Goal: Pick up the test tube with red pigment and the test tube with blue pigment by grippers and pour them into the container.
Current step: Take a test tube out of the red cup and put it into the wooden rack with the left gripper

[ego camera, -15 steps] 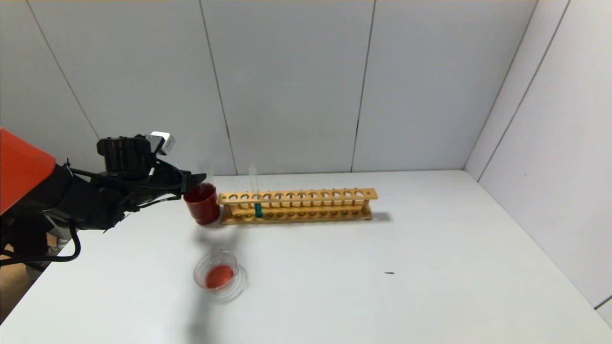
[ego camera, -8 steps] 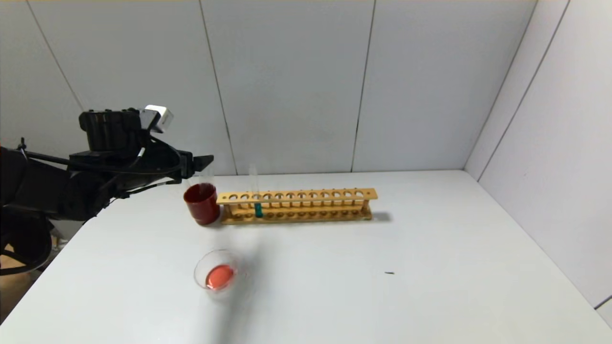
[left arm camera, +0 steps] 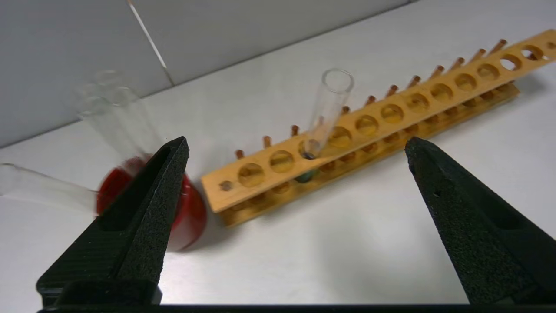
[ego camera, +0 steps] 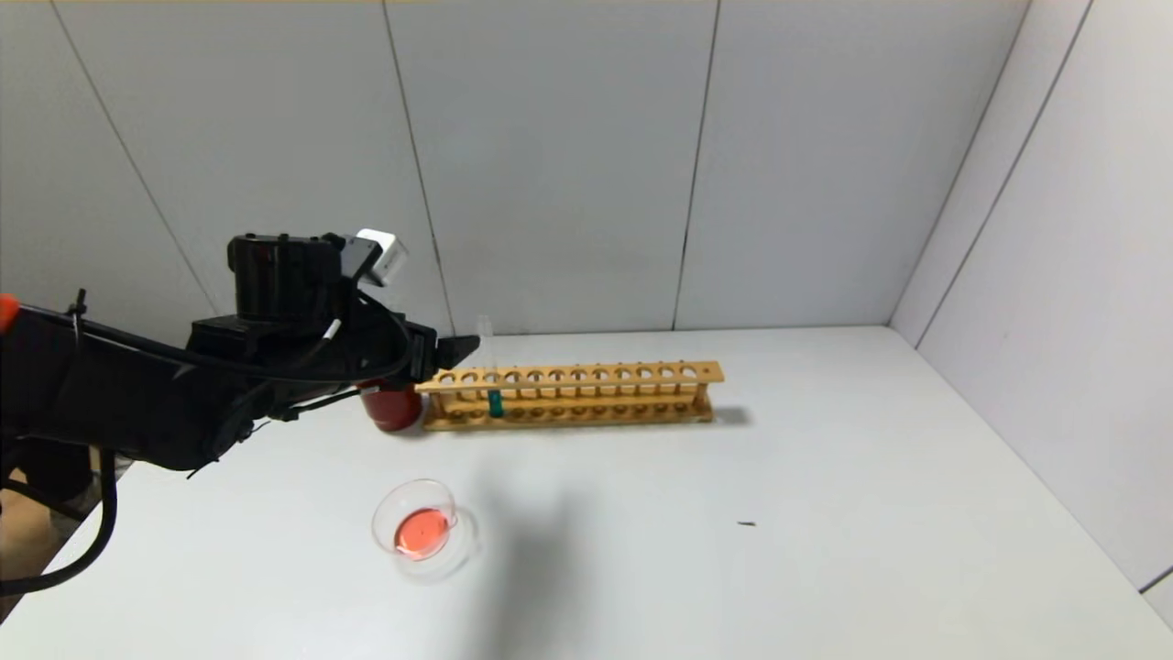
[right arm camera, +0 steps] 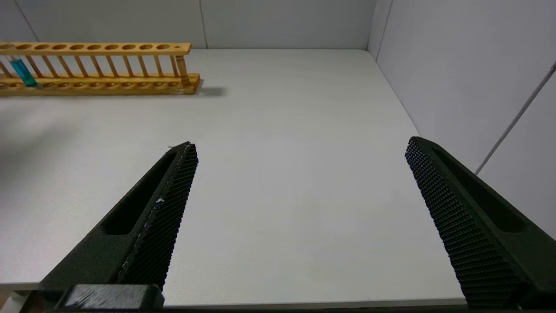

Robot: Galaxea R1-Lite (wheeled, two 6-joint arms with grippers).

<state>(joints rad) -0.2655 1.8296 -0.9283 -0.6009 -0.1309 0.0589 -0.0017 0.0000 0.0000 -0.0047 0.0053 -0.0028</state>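
Note:
My left gripper grabs the test tube by the clear glass above the rack point(left arm camera: 328, 114) next, since the wooden rack closes around the test tube's lower half.
The test tube with blue pigment point(ego camera: 491, 371) stands upright in the wooden rack point(ego camera: 586, 392), near its left end, with teal liquid at its bottom. It also shows in the left wrist view point(left arm camera: 329, 104) and the right wrist view point(right arm camera: 24, 71). My left gripper point(ego camera: 465, 346) hovers open and empty just left of it, its jaws wide apart in the left wrist view point(left arm camera: 295, 145). The container point(ego camera: 422, 527), a clear dish, holds orange-red liquid. No tube with red liquid shows. My right gripper point(right arm camera: 299, 145) is open and empty over bare table.
A dark red cup point(ego camera: 394, 408) stands against the rack's left end, partly behind my left gripper. Blurred clear empty tubes point(left arm camera: 115, 113) lean in it. Walls close the table at the back and right. A small dark speck point(ego camera: 747, 523) lies on the table.
My left gripper has moved right, from above the red cup to the rack's left end beside the blue tube. The liquid in the dish has settled.

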